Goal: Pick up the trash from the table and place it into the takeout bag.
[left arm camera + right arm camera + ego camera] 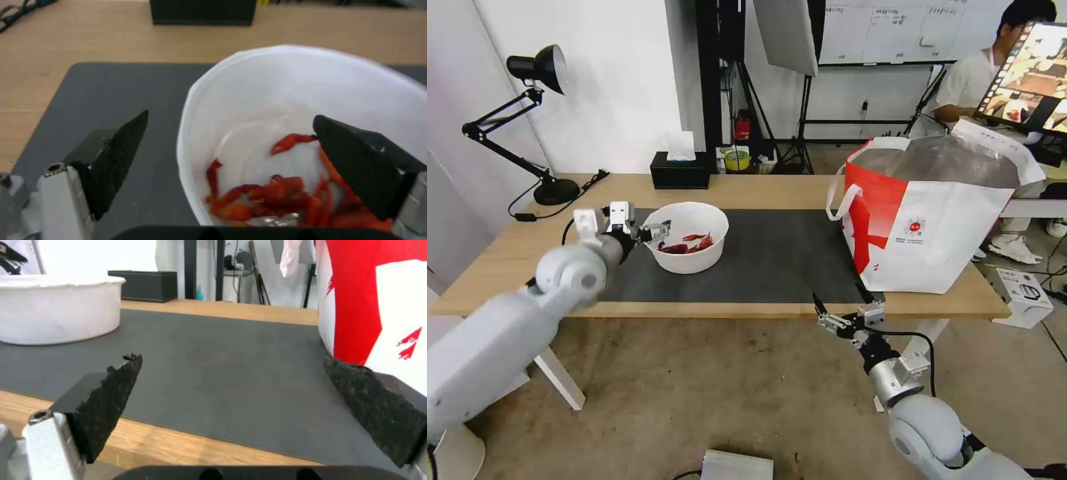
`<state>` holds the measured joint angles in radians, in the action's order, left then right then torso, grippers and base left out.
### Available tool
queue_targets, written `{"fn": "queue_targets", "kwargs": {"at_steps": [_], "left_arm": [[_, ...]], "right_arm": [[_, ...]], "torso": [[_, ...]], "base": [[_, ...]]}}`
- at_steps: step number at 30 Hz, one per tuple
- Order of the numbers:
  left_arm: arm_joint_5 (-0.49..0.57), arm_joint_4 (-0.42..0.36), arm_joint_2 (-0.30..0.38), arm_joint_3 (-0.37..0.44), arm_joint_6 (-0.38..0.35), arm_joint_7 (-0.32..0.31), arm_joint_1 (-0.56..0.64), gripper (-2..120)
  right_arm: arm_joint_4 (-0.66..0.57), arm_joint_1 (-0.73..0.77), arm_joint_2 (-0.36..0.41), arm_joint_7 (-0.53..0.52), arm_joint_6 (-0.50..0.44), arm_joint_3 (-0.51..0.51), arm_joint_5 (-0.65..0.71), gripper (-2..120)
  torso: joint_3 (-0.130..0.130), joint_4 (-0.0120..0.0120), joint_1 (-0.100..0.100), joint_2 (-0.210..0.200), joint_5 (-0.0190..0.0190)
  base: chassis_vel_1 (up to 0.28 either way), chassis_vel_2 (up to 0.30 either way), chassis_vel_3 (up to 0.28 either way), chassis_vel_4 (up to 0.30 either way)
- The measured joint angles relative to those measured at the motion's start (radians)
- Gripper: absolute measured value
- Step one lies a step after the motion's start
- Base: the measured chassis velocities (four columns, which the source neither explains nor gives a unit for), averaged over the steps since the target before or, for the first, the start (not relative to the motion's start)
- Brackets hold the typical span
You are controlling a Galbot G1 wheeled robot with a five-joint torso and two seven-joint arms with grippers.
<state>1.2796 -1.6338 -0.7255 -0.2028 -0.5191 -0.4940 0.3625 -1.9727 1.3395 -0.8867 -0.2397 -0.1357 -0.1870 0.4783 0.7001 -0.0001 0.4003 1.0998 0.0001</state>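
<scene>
My left gripper takes hold of the white round bowl by its thin rim next, since the bowl spreads wider than my open fingers.
The trash in sight is a white round bowl [688, 239] holding red scraps [285, 196]; it stands on the dark grey mat [774, 257] at the left of the table [507, 257]. My left gripper [656, 233] is open at the bowl's left rim. In the left wrist view the left gripper [229, 125] straddles that rim, with one finger over the mat and the other inside the bowl [276, 86]. The takeout bag [940, 220] stands open at the table's right end. My right gripper [838, 298] hangs open and holds nothing at the table's front edge, beside the bag [373, 303].
A black tissue box [679, 170] sits at the table's back edge and a black desk lamp [537, 120] at its back left corner. A white box [1024, 293] lies on the floor to the right. A silver unit [737, 465] lies on the floor in front.
</scene>
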Motion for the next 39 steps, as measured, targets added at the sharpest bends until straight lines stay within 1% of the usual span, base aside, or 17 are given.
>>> {"fn": "queue_targets", "kwargs": {"at_steps": [1, 4, 5, 6, 7, 8, 9, 12, 13, 15, 17, 20, 29, 33, 36, 37, 39], "left_arm": [[0.0, 0.0, 0.0, 0.0, 0.0, 0.0, 0.0, 100], [0.023, 0.038, -0.028, -0.029, -0.066, -0.068, -0.042, 100], [0.023, 0.038, -0.028, -0.029, -0.066, -0.068, -0.042, 100], [0.031, 0.047, -0.034, -0.032, -0.083, -0.086, -0.049, 100], [0.055, 0.062, -0.044, -0.035, -0.118, -0.121, -0.06, 100], [0.07, 0.07, -0.049, -0.037, -0.138, -0.14, -0.067, 100], [0.07, 0.07, -0.049, -0.037, -0.138, -0.14, -0.067, 100], [0.119, 0.087, -0.059, -0.043, -0.188, -0.178, -0.085, 100], [0.119, 0.087, -0.059, -0.043, -0.188, -0.178, -0.085, 100], [0.158, 0.099, -0.067, -0.047, -0.216, -0.2, -0.098, 100], [0.175, 0.105, -0.071, -0.049, -0.221, -0.211, -0.105, 100], [0.225, 0.132, -0.085, -0.066, -0.224, -0.254, -0.131, 100], [0.273, 0.161, -0.107, -0.106, -0.223, -0.302, -0.16, 100], [0.286, 0.167, -0.115, -0.117, -0.221, -0.32, -0.17, 97], [0.304, 0.174, -0.122, -0.125, -0.22, -0.347, -0.18, 82], [0.304, 0.174, -0.122, -0.125, -0.22, -0.347, -0.18, 82], [0.32, 0.176, -0.119, -0.14, -0.219, -0.354, -0.19, 74]], "right_arm": [[0.0, 0.0, 0.0, 0.0, 0.0, 0.0, 0.0, 100], [0.0, 0.0, 0.0, 0.0, 0.0, 0.0, 0.0, 100], [0.0, 0.0, 0.0, 0.0, 0.0, 0.0, 0.0, 100], [0.0, 0.0, 0.0, 0.0, 0.0, 0.0, 0.0, 100], [0.0, 0.0, 0.0, 0.0, 0.0, 0.0, 0.0, 100], [0.0, 0.0, 0.0, 0.0, 0.0, 0.0, 0.0, 100], [0.0, 0.0, 0.0, 0.0, 0.0, 0.0, 0.0, 100], [0.0, 0.0, 0.0, 0.0, 0.0, 0.0, 0.0, 100], [0.0, 0.0, 0.0, 0.0, 0.0, 0.0, 0.0, 100], [0.0, 0.0, 0.0, 0.0, 0.0, 0.0, 0.0, 100], [0.0, 0.0, 0.0, 0.0, 0.0, 0.0, 0.0, 100], [0.0, 0.0, 0.0, 0.0, 0.0, 0.0, 0.0, 100], [0.0, 0.0, 0.0, 0.0, 0.0, 0.0, 0.0, 100], [0.0, 0.0, 0.0, 0.0, 0.0, 0.0, 0.0, 100], [0.0, 0.0, 0.0, 0.0, 0.0, 0.0, 0.0, 100], [0.0, 0.0, 0.0, 0.0, 0.0, 0.0, 0.0, 100], [0.0, 0.0, 0.0, 0.0, 0.0, 0.0, 0.0, 100]], "torso": [[0.0, 0.0, 0.0, 0.0, 0.0], [0.0, 0.0, 0.0, 0.0, 0.0], [0.0, 0.0, 0.0, 0.0, 0.0], [0.0, 0.0, 0.0, 0.0, 0.0], [0.0, 0.0001, 0.0, 0.0, -0.0001], [0.0, 0.0002, 0.0, 0.0, -0.0001], [0.0, 0.0002, 0.0, 0.0, -0.0001], [0.0, 0.0002, 0.0, 0.0, 0.0], [0.0, 0.0002, 0.0, 0.0, 0.0], [0.0, 0.0002, 0.0, 0.0, 0.0], [0.0, 0.0002, 0.0, 0.0, -0.0001], [0.0, 0.0002, 0.0, 0.0, 0.0], [0.0, 0.0001, 0.0, 0.0, -0.0002], [0.0, 0.0001, 0.0, 0.0, -0.0001], [0.0, 0.0001, 0.0, 0.0, -0.0001], [0.0, 0.0001, 0.0, 0.0, -0.0001], [0.0, 0.0, 0.0, 0.0, -0.0001]], "base": [[0.0, 0.0, 0.0, 0.0], [0.0, 0.0, 0.0, 0.0], [0.0, 0.0, 0.0, 0.0], [0.0, 0.0, 0.0, 0.0], [0.0, 0.0, 0.0, 0.0], [0.0, 0.0, 0.0, 0.0], [0.0, 0.0, 0.0, 0.0], [0.0, 0.0, 0.0, 0.0], [0.0, 0.0, 0.0, 0.0], [0.0, 0.0, 0.0, 0.0], [0.0, 0.0, 0.0, 0.0], [0.0, 0.0, 0.0, 0.0], [0.0, 0.0, 0.0, 0.0], [0.0, 0.0, 0.0, 0.0], [0.0, 0.0, 0.0, 0.0], [0.0, 0.0, 0.0, 0.0], [0.0, 0.0, 0.0, 0.0]]}}
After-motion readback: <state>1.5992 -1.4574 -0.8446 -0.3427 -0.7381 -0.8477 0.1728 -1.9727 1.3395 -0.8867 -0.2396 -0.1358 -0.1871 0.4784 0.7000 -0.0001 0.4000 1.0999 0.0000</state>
